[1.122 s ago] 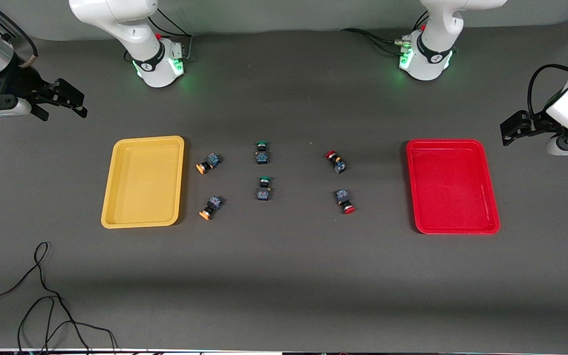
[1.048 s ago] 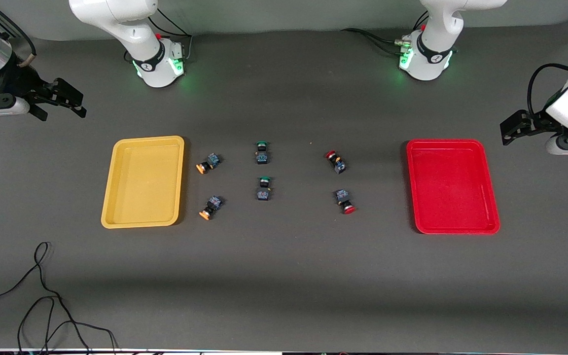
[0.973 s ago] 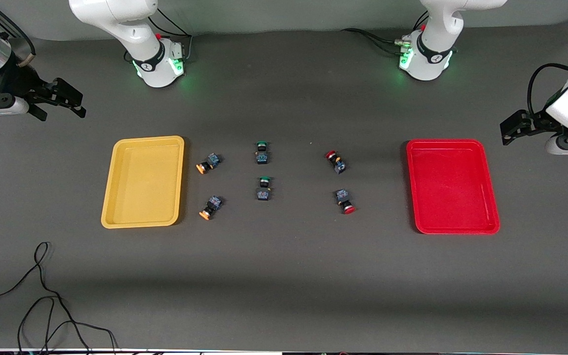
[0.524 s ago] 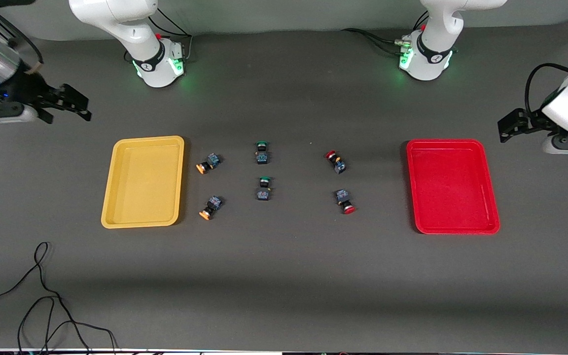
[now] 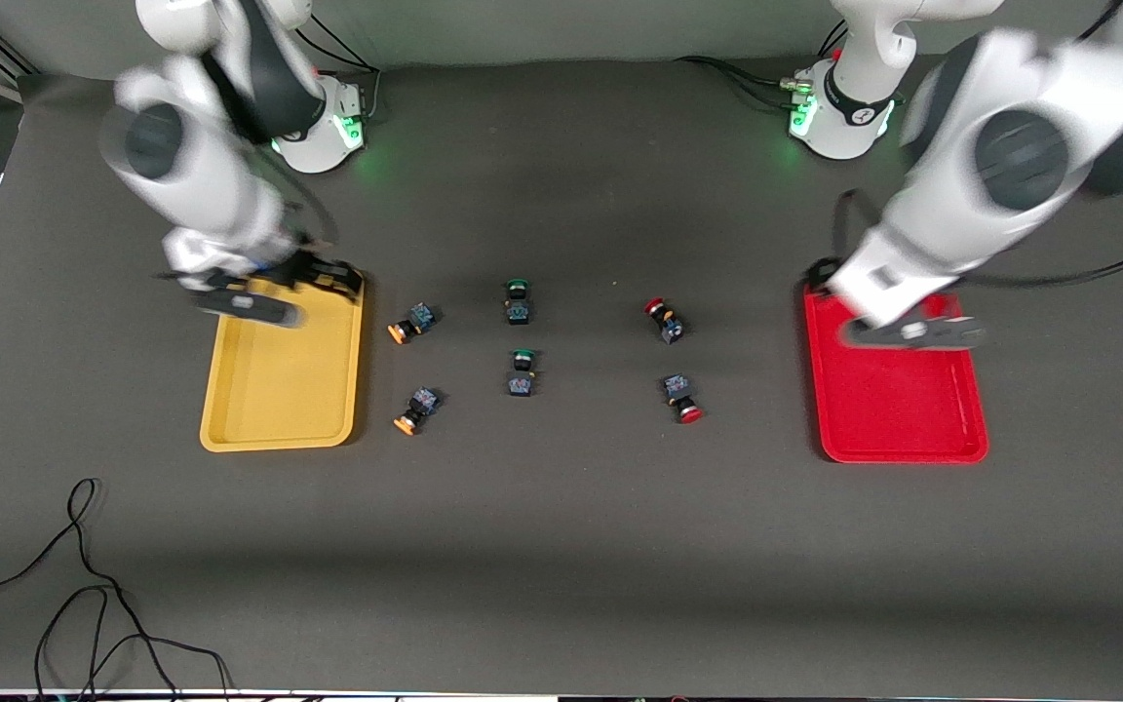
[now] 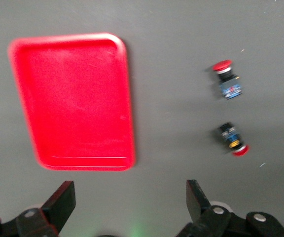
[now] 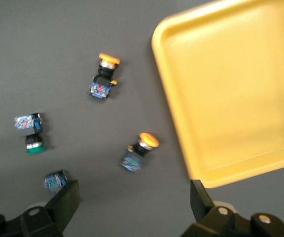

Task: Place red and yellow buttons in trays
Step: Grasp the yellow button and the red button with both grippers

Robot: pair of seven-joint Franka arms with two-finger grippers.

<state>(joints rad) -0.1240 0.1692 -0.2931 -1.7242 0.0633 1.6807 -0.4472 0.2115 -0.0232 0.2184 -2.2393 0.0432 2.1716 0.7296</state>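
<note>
The robot's right gripper next needs to grab the yellow-capped button by its blue body (image 5: 422,316), so that it can place the button in the yellow tray (image 5: 279,370).
Two yellow-capped buttons (image 5: 412,322) (image 5: 417,409) lie beside the yellow tray (image 5: 279,370). Two red-capped buttons (image 5: 664,320) (image 5: 683,398) lie nearer the red tray (image 5: 903,400). My right gripper (image 5: 332,278) hangs open and empty over the yellow tray's far corner. The right wrist view shows its gripper (image 7: 133,202), the yellow tray (image 7: 235,89) and both yellow buttons (image 7: 104,76) (image 7: 141,150). My left gripper (image 6: 129,202) is open and empty over the table at the red tray's far edge. The left wrist view shows the red tray (image 6: 73,98) and both red buttons (image 6: 227,81) (image 6: 231,139).
Two green-capped buttons (image 5: 518,300) (image 5: 521,372) lie at mid table between the yellow and red pairs; both also show in the right wrist view (image 7: 31,133), one partly behind a finger. A loose black cable (image 5: 84,585) lies near the front edge at the right arm's end.
Both arms have swung in from the table's ends. The right gripper now hangs over the yellow tray's far corner and the left hand over the red tray's far edge. Buttons and trays have not moved.
</note>
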